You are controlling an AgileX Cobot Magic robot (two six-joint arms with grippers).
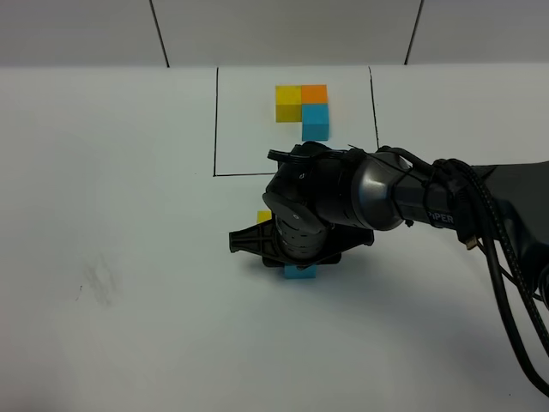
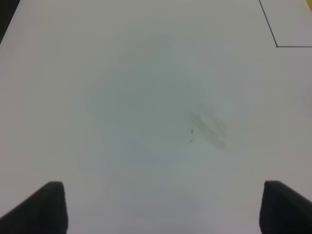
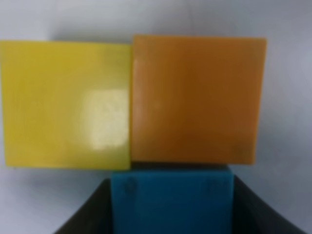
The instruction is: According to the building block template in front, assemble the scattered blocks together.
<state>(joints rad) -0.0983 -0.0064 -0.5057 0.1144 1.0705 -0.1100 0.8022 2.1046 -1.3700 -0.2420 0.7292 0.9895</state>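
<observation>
The sky-blue cube point(image 1: 300, 273) point(image 3: 170, 200) rests low on the tabletop against the orange cube's near side, so my right gripper opens next.
The building block template point(image 1: 302, 109) is a yellow, orange and sky-blue L-shaped cluster inside a thin black drawn frame point(image 1: 214, 120) at the back. My right gripper point(image 1: 296, 257) reaches across the middle and hangs low over the clustered blocks. In the right wrist view the yellow cube point(image 3: 66, 105) and orange cube point(image 3: 197, 100) lie side by side, touching. The sky-blue cube point(image 3: 170, 200) sits between my right gripper's fingers point(image 3: 90, 212), against the orange cube's near side. From above I see only a corner of the yellow cube point(image 1: 264, 216) and part of the sky-blue cube point(image 1: 300, 273). My left gripper point(image 2: 158, 209) is open and empty.
The white table point(image 1: 129, 215) carries a faint grey smudge point(image 1: 99, 283) at the left, also in the left wrist view point(image 2: 209, 129). The right arm's black cables point(image 1: 506, 283) trail toward the right edge. A corner of the black frame line point(image 2: 278, 45) shows in the left wrist view.
</observation>
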